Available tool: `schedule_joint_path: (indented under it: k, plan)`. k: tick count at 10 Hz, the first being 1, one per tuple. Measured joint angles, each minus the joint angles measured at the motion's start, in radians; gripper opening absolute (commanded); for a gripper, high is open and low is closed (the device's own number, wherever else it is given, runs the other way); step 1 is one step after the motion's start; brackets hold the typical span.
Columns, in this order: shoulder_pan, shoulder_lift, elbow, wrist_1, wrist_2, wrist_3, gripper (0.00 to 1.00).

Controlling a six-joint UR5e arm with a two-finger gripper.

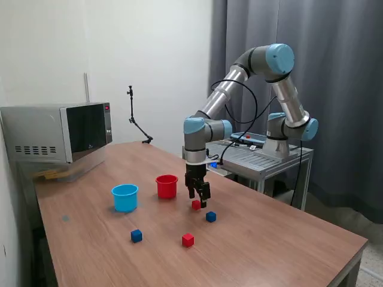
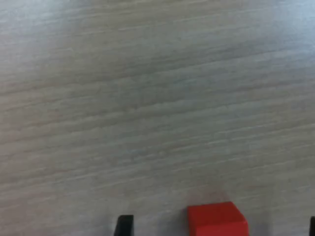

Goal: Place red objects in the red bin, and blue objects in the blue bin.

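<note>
Next, my gripper grasps the small red cube between its fingers by two opposite sides, to sort it into the red bin [image 1: 167, 186].
My gripper [image 1: 198, 201] hangs low over the wooden table, just to the exterior view's right of the red cup [image 1: 167, 186]. It is open, with a small red cube [image 1: 195, 205] on the table between its fingers. In the wrist view the red cube [image 2: 217, 219] lies between the two dark fingertips [image 2: 124, 225], with a gap on each side. A second red cube [image 1: 188, 240] lies nearer the front. One dark blue cube [image 1: 210, 216] lies close to the gripper, another [image 1: 136, 235] lies in front of the light blue cup [image 1: 125, 197]. Both cups stand upright.
A microwave [image 1: 60, 133] stands at the table's far end on the exterior view's left. A small black stand [image 1: 134, 122] rises at the back edge. The arm's base sits on a metal cart [image 1: 263, 156] behind the table.
</note>
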Motion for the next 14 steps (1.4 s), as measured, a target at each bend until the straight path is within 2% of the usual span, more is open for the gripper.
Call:
schedule_joint_path:
  k: [5,6,14]
  plan:
    - [-0.002,0.002,0.000,0.000,0.000,-0.001,1.00]
    - [-0.002,0.002,-0.001,0.000,0.000,-0.001,0.00]
    - [-0.002,0.002,0.001,0.003,-0.005,-0.002,0.00]
